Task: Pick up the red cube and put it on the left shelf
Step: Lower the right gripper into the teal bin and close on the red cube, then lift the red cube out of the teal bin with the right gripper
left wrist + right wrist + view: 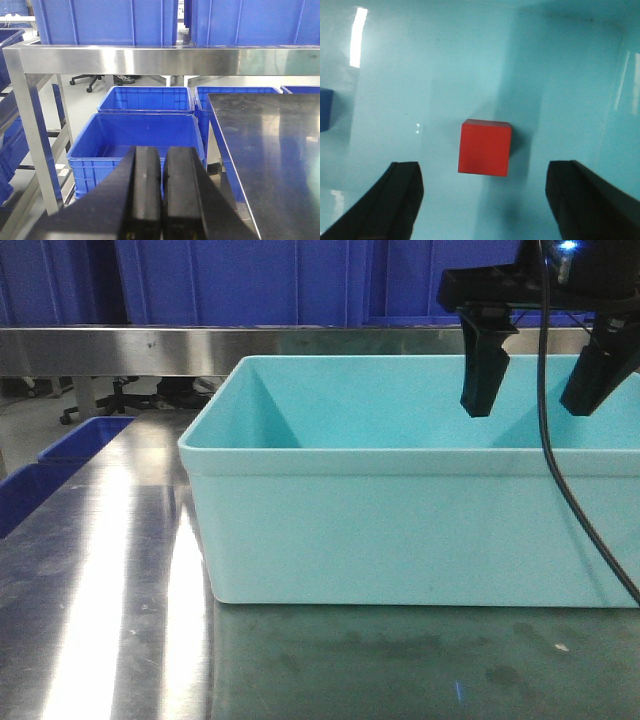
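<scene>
I should next grab the red cube [485, 147] by its opposite sides with my right gripper to bring it to the left shelf.
The red cube [485, 147] lies on the floor of the pale teal tub [420, 75], just ahead of the gap of my right gripper [484, 176], which is open and touches nothing. From the front, that right gripper [530, 408] hangs open over the tub's [400, 530] right part, and the tub wall hides the cube. My left gripper [163, 150] is shut with nothing in it, off the table's left edge, facing the left shelf [150, 60]. The shelf's steel rail [200, 345] carries blue crates [105, 20].
A small blue block [325, 109] sits in the tub at the left edge of the right wrist view. Open blue crates [130, 145] stand on the floor below the shelf, left of the steel tabletop [275, 160]. A black cable [560, 490] hangs from the right arm.
</scene>
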Tool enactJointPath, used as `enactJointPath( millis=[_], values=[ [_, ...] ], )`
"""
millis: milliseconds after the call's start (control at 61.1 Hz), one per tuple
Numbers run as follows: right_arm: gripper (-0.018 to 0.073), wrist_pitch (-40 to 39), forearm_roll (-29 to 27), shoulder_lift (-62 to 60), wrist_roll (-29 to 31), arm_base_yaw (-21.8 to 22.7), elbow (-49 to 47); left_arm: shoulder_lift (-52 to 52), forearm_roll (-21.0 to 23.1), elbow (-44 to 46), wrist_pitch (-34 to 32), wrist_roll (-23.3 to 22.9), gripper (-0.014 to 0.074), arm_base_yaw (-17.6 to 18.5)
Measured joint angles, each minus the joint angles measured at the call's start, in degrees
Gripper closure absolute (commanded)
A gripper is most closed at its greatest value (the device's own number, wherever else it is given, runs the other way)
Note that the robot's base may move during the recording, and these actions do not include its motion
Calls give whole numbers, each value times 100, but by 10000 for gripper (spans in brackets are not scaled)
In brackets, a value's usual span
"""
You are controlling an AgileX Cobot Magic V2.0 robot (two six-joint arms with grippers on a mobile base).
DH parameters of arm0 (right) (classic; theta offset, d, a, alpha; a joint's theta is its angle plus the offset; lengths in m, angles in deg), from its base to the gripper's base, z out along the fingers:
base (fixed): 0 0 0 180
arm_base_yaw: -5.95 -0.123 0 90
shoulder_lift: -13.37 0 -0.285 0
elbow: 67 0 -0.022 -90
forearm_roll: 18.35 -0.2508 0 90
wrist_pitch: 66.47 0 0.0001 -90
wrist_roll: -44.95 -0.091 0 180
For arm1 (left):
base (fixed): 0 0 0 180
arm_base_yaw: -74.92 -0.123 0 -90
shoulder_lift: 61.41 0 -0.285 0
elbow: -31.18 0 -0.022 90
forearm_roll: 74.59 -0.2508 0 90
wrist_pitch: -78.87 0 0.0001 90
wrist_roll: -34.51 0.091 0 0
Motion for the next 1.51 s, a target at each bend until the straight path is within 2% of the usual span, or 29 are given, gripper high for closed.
enactJointPath(
  millis=[655, 753, 917, 1031, 1244, 1506],
  values=[
    [-48, -199, 63, 1168, -150, 0, -13, 0, 0, 0, 0, 0, 495, 0],
    [28, -225, 89, 1232, -150, 0, -13, 0, 0, 0, 0, 0, 495, 0],
    [267, -233, 110, 1245, -150, 0, -33, 0, 0, 0, 0, 0, 495, 0],
    [368, -233, 110, 1245, -164, 0, -33, 0, 0, 0, 0, 0, 495, 0],
    [375, -161, 123, 956, -164, 0, -33, 0, 0, 0, 0, 0, 495, 0],
    [375, -131, 123, -214, 32, -14, -33, 0, 0, 0, 0, 0, 495, 0]
  ],
)
